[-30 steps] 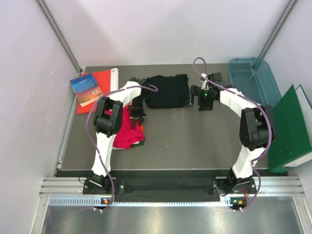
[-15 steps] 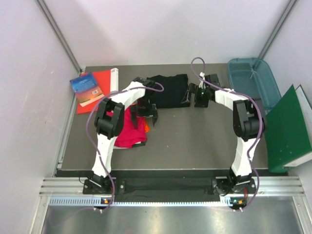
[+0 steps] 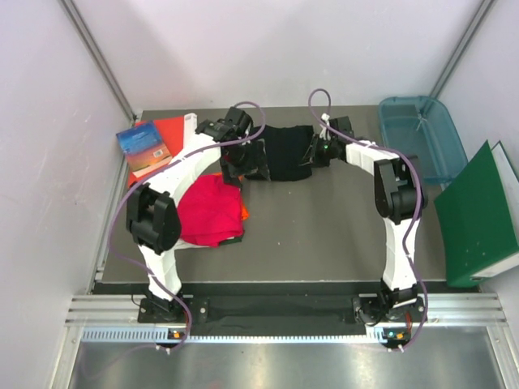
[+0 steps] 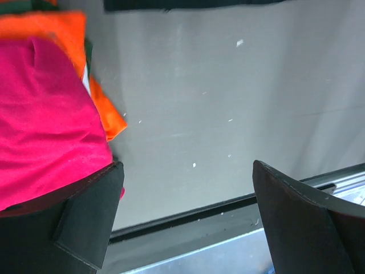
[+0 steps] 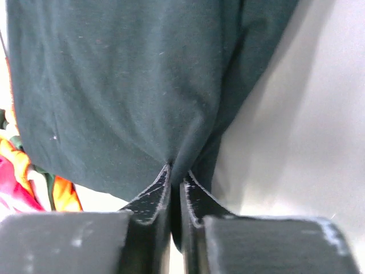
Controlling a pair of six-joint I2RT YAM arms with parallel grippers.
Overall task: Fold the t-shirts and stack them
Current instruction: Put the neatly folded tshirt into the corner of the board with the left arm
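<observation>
Next, my left gripper grabs the end of the folded black t-shirt beside the pink t-shirt (image 3: 211, 212), which leaves the rest free to stack.
A folded black t-shirt (image 3: 285, 152) lies at the back middle of the table. My right gripper (image 3: 312, 151) is shut on its right edge, with a fold of the black t-shirt (image 5: 114, 91) pinched between the fingers (image 5: 154, 197). A crimson-pink t-shirt (image 3: 209, 209) lies folded at the left, on top of orange cloth (image 3: 243, 212). My left gripper (image 3: 250, 166) stands open at the black shirt's left end, nothing between its fingers (image 4: 91, 211). In the left wrist view the pink t-shirt (image 4: 45, 125) sits by the left finger, and the orange cloth (image 4: 102, 111) beside it.
A blue book (image 3: 143, 148) lies on a flat red sheet (image 3: 169, 134) at the back left. A teal bin (image 3: 422, 138) stands at the back right, and a green binder (image 3: 478, 215) leans at the right edge. Purple cables (image 3: 320, 101) loop over both arms.
My left gripper opened, left the pink shirt and swung back to the black shirt's left end. My right gripper moved left onto the black shirt's edge and shut on it.
</observation>
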